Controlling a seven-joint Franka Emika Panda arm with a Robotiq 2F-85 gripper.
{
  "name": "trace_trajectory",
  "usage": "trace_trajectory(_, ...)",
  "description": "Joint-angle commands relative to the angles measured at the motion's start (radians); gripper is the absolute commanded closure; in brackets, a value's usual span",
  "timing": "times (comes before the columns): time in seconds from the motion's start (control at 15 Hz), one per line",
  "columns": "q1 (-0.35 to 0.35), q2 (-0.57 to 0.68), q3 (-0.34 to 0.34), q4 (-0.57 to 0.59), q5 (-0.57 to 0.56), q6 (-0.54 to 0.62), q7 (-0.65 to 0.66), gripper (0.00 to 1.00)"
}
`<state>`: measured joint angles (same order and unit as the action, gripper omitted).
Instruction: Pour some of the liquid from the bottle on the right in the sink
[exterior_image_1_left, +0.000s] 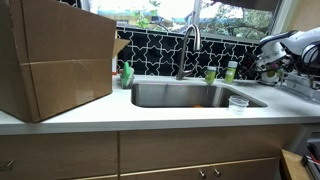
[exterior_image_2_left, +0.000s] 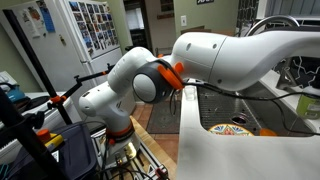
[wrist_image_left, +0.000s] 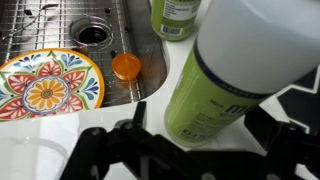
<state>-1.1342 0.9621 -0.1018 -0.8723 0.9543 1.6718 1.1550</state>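
Note:
My gripper is about to pick up the pale green bottle by its lower body, which keeps the whitish top free, so it can pour into the sink (exterior_image_1_left: 170, 95).
The bottle (exterior_image_1_left: 231, 70) is slim and pale green with a whitish top, and it stands on the counter behind the sink's (exterior_image_1_left: 170, 95) right corner. In the wrist view the bottle (wrist_image_left: 240, 70) fills much of the frame's right half. Its lower body sits in the gap between my gripper's (wrist_image_left: 200, 122) two dark fingers (wrist_image_left: 138, 112), which stand wide apart. In an exterior view my gripper (exterior_image_1_left: 268, 62) hovers just right of the bottle, open and holding nothing. The steel sink (wrist_image_left: 50, 25) lies to the left of the bottle.
A shorter green bottle (exterior_image_1_left: 211, 74) stands beside the bottle, and a clear plastic cup (exterior_image_1_left: 237, 104) sits at the sink's front right. A colourful plate (wrist_image_left: 45, 85) and an orange round piece (wrist_image_left: 126, 67) lie in the basin. A soap bottle (exterior_image_1_left: 125, 73), the faucet (exterior_image_1_left: 188, 45) and a big cardboard box (exterior_image_1_left: 55, 55) are further left.

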Motion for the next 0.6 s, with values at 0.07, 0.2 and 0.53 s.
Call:
trace_trajectory(0.07, -0.012, 0.098, 0.015, 0.135, -0.002, -0.08, 0.075, 0.0)
trace_trajectory(0.2, -0.008, 0.12, 0.012, 0.166, -0.008, -0.098, 0.088, 0.0)
trace_trajectory(0.53, -0.003, 0.166, 0.012, 0.23, -0.006, -0.106, 0.086, 0.05)
